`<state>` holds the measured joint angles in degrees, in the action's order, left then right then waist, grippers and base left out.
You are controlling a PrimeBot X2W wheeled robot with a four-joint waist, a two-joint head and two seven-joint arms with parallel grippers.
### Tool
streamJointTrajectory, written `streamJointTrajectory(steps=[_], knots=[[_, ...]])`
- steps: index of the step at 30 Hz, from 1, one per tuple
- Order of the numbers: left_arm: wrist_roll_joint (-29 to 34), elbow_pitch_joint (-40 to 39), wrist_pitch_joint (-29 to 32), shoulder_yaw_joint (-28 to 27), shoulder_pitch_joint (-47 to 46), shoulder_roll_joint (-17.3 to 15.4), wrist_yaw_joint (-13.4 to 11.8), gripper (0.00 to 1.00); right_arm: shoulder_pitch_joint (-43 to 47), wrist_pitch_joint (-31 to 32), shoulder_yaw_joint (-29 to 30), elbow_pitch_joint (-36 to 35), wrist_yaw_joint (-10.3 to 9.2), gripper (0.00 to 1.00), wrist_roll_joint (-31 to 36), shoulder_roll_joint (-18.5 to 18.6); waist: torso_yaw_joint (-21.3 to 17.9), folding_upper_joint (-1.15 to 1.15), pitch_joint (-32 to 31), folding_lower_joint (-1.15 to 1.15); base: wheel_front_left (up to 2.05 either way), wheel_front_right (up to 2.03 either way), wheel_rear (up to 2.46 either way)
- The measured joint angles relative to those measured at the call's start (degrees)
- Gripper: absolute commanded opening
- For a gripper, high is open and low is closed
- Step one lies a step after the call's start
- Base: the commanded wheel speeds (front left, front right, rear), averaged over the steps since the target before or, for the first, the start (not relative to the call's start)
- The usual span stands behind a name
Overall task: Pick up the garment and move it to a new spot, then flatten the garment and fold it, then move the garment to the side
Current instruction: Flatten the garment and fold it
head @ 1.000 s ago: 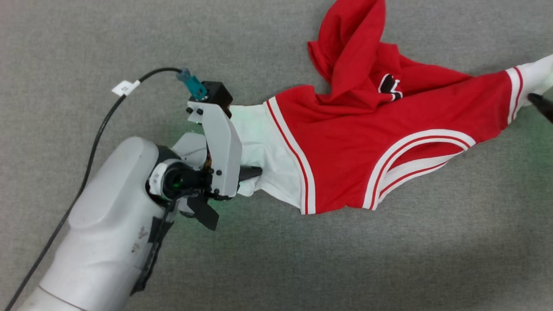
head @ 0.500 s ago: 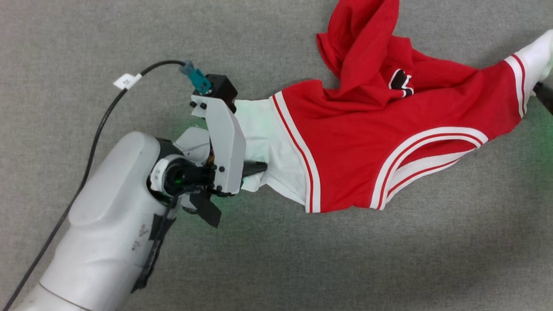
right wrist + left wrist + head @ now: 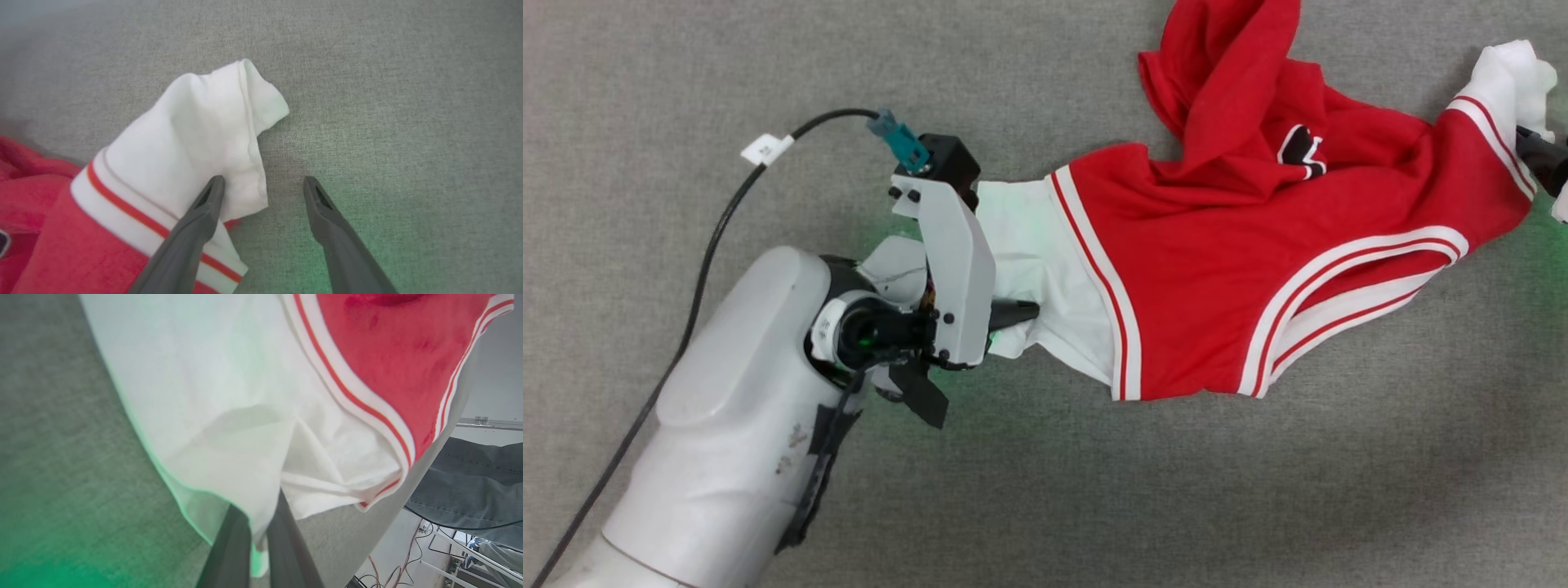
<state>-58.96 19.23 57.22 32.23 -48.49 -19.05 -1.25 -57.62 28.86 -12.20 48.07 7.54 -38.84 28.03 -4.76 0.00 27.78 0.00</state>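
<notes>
I should next grab the white sleeve's hem edge (image 3: 258,188) with my right gripper, because that edge sticks up in a loose fold while the jersey's red body lies slack.
The garment (image 3: 1217,269), a red jersey with white sleeves and striped trim, lies rumpled across the grey surface, a bit of black-and-white print showing. My left gripper (image 3: 1023,314) is shut on the left white sleeve (image 3: 229,428); in the left wrist view the cloth is pinched between the two dark fingers (image 3: 229,543). My right gripper (image 3: 263,183) stands open at the other white sleeve (image 3: 204,134), one finger resting over the cloth and the other on bare surface. In the head view the right gripper (image 3: 1539,155) shows at the right edge beside the bunched sleeve (image 3: 1503,77).
The grey fabric-covered surface (image 3: 1045,490) spreads all around the jersey. A black cable (image 3: 711,245) with a white tag runs to the left wrist. Past the surface's edge the left wrist view shows blue denim (image 3: 470,482), a metal frame and loose wires.
My left gripper has moved slightly right and back with the sleeve, and the jersey has slackened and shifted right. The right sleeve has bunched up beside the open right gripper.
</notes>
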Motion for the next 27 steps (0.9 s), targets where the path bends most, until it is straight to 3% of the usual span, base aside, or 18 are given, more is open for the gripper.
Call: streamJointTrajectory(steps=[11, 12, 13, 14, 27], knots=[[-0.2, -0.5, -0.3, 0.2, -0.5, 0.7, 0.1, 0.0, -3.7, -0.4, -3.7, 4.1, -0.01, 1.0, -1.1, 0.1, 1.3, 0.0, 1.2, 0.0, 0.0, 0.0, 0.0], [-0.2, -0.5, -0.3, 0.2, -0.6, 0.7, 0.2, 0.0, -3.8, -0.4, -4.1, 4.1, -0.02, 0.63, -1.4, 0.2, 1.3, 0.0, 1.2, 0.0, 0.0, 0.0, 0.0], [-0.2, -0.5, -0.3, 0.2, -0.6, 0.7, 0.3, 0.0, -3.9, -0.4, -4.7, 4.1, -0.02, 0.41, -2.0, 0.4, 1.3, 0.0, 1.3, 0.0, 0.0, 0.0, 0.0], [-0.3, -0.5, -0.3, 0.2, -0.6, 0.7, 0.3, 0.0, -4.0, -0.4, -5.0, 4.1, -0.02, 0.0, -2.4, 0.5, 1.4, 0.0, 1.2, 0.0, 0.0, 0.0, 0.0], [-1.9, 2.3, -4.4, -1.6, 0.5, 1.7, 1.0, 0.0, -4.0, -5.3, -8.1, 4.8, 0.0, 0.0, -5.1, 2.2, 1.2, 0.0, -1.1, 0.0, 0.0, 0.0, 0.0]])
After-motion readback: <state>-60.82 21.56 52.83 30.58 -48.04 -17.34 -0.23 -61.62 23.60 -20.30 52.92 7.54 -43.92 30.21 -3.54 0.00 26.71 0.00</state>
